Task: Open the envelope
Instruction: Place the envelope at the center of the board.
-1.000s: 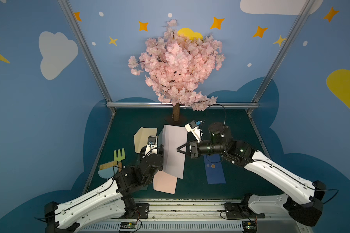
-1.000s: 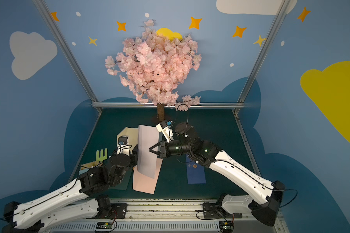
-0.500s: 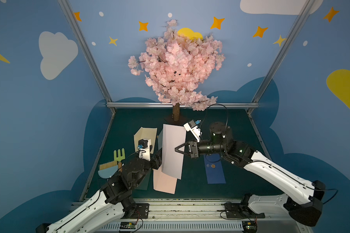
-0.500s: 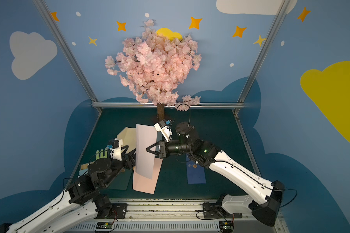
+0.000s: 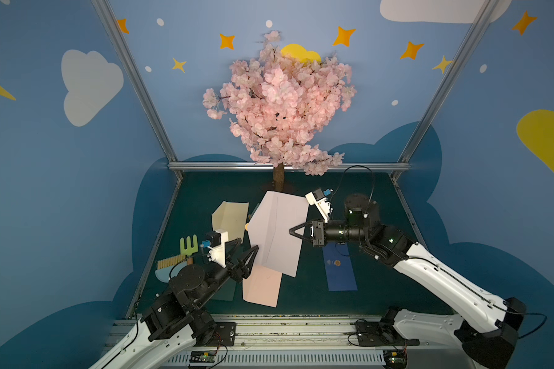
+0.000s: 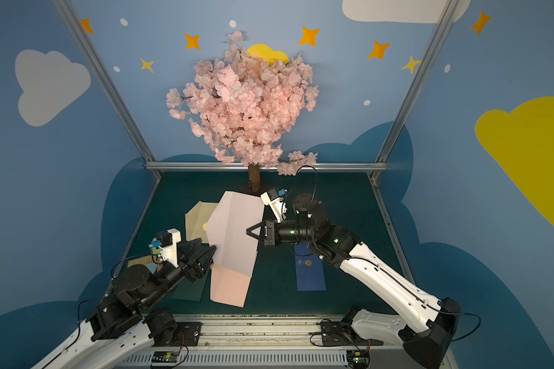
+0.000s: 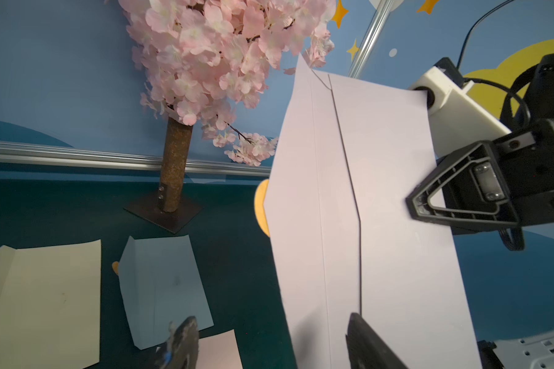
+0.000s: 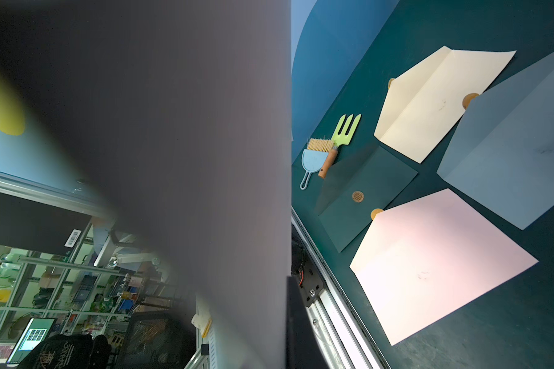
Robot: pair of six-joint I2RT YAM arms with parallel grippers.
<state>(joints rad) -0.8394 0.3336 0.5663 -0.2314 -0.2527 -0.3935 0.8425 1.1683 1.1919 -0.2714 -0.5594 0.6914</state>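
My left gripper grabs the lilac envelope's unfolded flap edge next, opposite my right gripper, to lay the envelope open.
A pale lilac envelope (image 5: pixel 275 233) (image 6: pixel 234 236) hangs upright above the table. My right gripper (image 5: pixel 291 230) (image 6: pixel 247 230) is shut on its right edge. The flap stands unfolded toward the left arm, with an orange seal (image 7: pixel 260 207) at its tip. In the right wrist view the envelope (image 8: pixel 173 159) covers much of the left half of the frame beside one dark finger (image 8: pixel 296 319). My left gripper (image 5: pixel 248 244) (image 6: pixel 208 243) is open at the lower left edge. In the left wrist view the flap's edge of the envelope (image 7: pixel 365 207) reaches between that gripper's (image 7: pixel 269 338) spread fingers; I cannot tell if they touch.
Other envelopes lie on the green table: cream (image 5: pixel 229 217), pink (image 5: pixel 263 287), dark blue (image 5: pixel 339 271), grey-blue (image 7: pixel 163 281) and dark green (image 8: pixel 362 191). A green fork (image 5: pixel 189 246) and a brush (image 5: pixel 170 264) lie at the left. The blossom tree's trunk (image 5: pixel 278 177) stands at the back.
The left arm has drawn back toward the front left and its gripper has opened wider. The envelope's flap now stands unfolded to the left. The right gripper has kept its hold.
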